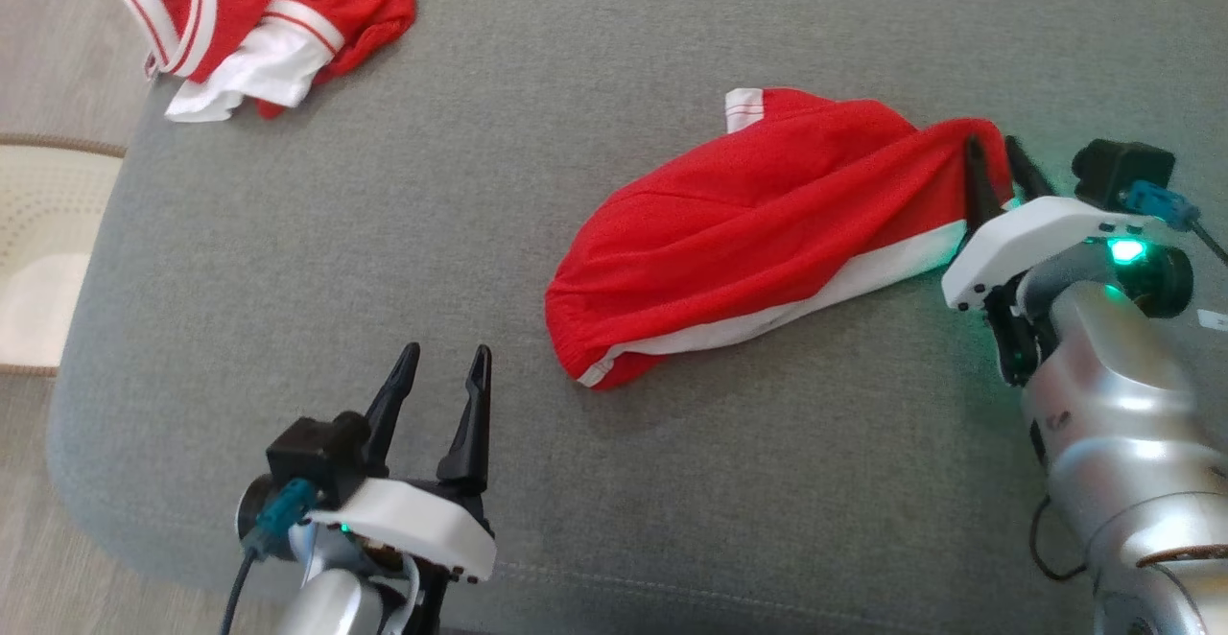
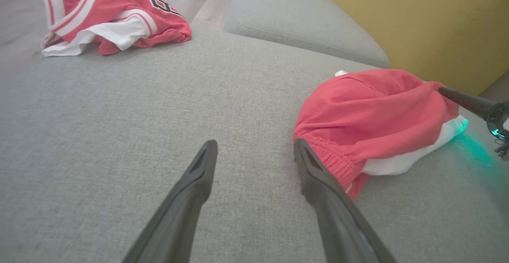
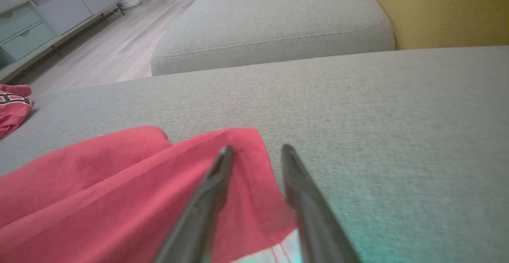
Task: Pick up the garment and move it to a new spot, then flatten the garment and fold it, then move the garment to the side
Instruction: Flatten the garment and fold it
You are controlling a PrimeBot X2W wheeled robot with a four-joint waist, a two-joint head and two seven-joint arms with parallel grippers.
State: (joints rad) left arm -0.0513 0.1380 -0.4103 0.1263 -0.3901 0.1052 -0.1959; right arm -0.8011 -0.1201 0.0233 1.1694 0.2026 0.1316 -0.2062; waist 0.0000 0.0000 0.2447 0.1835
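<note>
The gathered waistband stands up off the seat where the white stripe ends. My left gripper will pinch the shorts by that waistband corner next.
The garment is a pair of red shorts with white trim, lying bunched on the grey sofa seat right of centre. My right gripper is at its right end. In the right wrist view the right gripper has its fingers parted, with the garment's red edge draped loosely between them. My left gripper is open and empty near the front edge, to the left of the garment's elastic waistband. The left wrist view shows the left gripper with its right finger close beside the garment.
A second red and white jersey lies crumpled at the seat's far left corner. Another grey cushion adjoins the seat beyond it, with a yellow sofa backrest behind. A pale basket lies on the floor at the left.
</note>
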